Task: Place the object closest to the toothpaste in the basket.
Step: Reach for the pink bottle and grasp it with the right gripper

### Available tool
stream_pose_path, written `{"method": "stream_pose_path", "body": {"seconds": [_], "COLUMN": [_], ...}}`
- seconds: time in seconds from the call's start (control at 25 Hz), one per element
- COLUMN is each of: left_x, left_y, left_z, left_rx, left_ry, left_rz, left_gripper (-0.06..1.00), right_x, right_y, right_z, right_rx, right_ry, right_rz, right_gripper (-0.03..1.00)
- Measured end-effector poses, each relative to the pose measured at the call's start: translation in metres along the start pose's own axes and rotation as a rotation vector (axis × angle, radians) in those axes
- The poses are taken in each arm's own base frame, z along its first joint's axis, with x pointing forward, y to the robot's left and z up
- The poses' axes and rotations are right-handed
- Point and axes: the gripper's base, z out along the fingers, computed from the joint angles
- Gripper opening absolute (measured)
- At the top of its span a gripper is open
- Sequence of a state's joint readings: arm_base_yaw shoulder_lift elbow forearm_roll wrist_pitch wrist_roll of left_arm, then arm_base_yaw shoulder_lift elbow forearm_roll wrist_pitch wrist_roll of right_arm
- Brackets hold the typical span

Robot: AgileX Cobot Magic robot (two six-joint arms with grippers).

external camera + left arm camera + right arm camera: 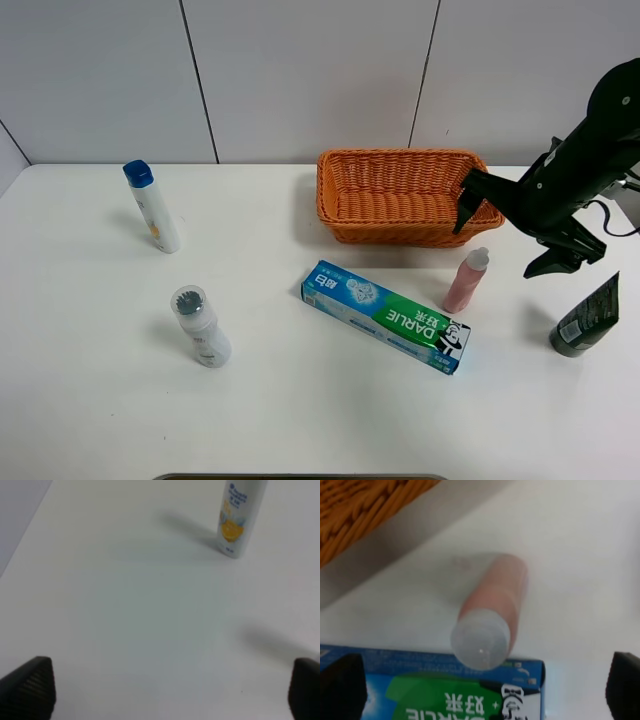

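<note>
The pink bottle is the object closest to the toothpaste. My right gripper will pick it up next by its body (463, 287) to put it into the basket (405, 195).
The blue-green toothpaste box (385, 315) lies flat in the middle of the white table. A small pink bottle with a clear cap (466, 282) stands upright right beside the box's right end. The orange wicker basket (405, 195) sits behind them. My right gripper (512, 238) is open and empty, hovering above and just right of the pink bottle. The right wrist view shows the pink bottle (492, 605) between the spread fingertips (342, 685), with the toothpaste box (445, 690) and the basket (360, 510). My left gripper (165, 695) is open and empty over bare table, and is out of the exterior view.
A white bottle with a blue cap (153, 207) stands at the back left; it also shows in the left wrist view (239, 517). A white bottle with a grey cap (200, 325) stands at the front left. A dark green tube (588, 318) stands at the right edge.
</note>
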State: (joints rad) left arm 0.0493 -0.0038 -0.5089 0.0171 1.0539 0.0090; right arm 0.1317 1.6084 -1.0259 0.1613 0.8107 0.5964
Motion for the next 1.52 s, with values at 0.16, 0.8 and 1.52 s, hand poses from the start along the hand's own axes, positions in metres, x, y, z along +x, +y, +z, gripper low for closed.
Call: {"method": "stream_pose_path", "body": {"seconds": [0.16,0.8,1.52], "left_x": [0.000,0.000,0.000], "left_y": [0.000,0.000,0.000], "left_z": [0.000,0.000,0.000], "left_rx": [0.000,0.000,0.000], "left_ry": [0.000,0.000,0.000], "left_rz": [0.000,0.000,0.000], "left_gripper": [0.94,0.94,0.94], "right_x": [-0.001,-0.006,-0.002], "right_y": [0.001,-0.001,0.002], "right_z": [0.014,0.053,0.081], "right_rx": [0.017,0.084,0.099], "right_ry": [0.018,0.051,0.079], "right_rz": [0.008,-0.015,-0.032], "right_gripper": [0.99,0.99,0.98]}}
